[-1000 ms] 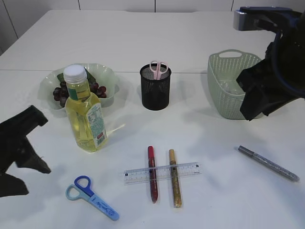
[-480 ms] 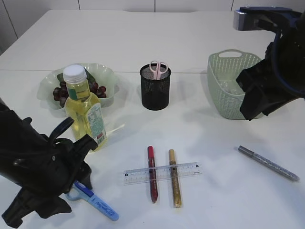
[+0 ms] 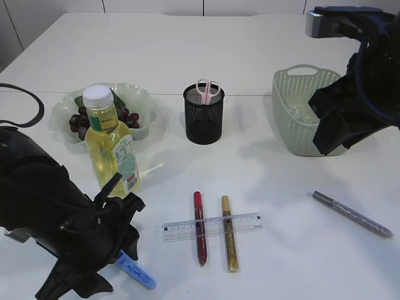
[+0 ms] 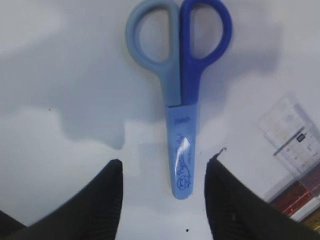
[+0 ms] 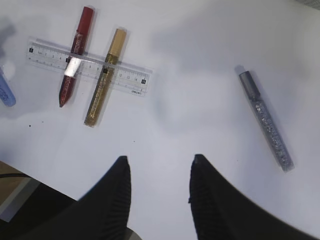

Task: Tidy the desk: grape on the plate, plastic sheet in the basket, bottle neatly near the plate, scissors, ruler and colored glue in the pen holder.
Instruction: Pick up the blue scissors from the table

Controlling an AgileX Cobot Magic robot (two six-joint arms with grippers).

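Note:
The finger loops of the scissors spread wider than the robot's open fingers, so the left gripper next needs to grab the blue scissors [image 4: 181,100] by their narrow covered blade [image 4: 182,149].
Blue scissors [image 4: 181,100] lie closed on the table, mostly hidden under my left arm in the exterior view [image 3: 134,274]. My left gripper [image 4: 165,162] is open just above them, with the blade tip between the jaws [image 3: 122,203]. A clear ruler [image 3: 212,226] lies across a red glue pen [image 3: 199,228] and a gold one [image 3: 229,232]. A silver glue pen [image 3: 352,214] lies to the right. My right gripper [image 5: 160,157] is open and empty, high near the basket [image 3: 328,140]. The bottle [image 3: 112,150] stands in front of the plate [image 3: 140,97] holding grapes [image 3: 81,119].
The black mesh pen holder [image 3: 204,119] at the centre back holds pink scissors [image 3: 209,89]. The green basket [image 3: 294,94] stands at the back right; its contents are hard to make out. The table's front edge is close to the scissors.
My left arm has swung in from the left edge and come down over the blue scissors. The right arm and the objects have not moved.

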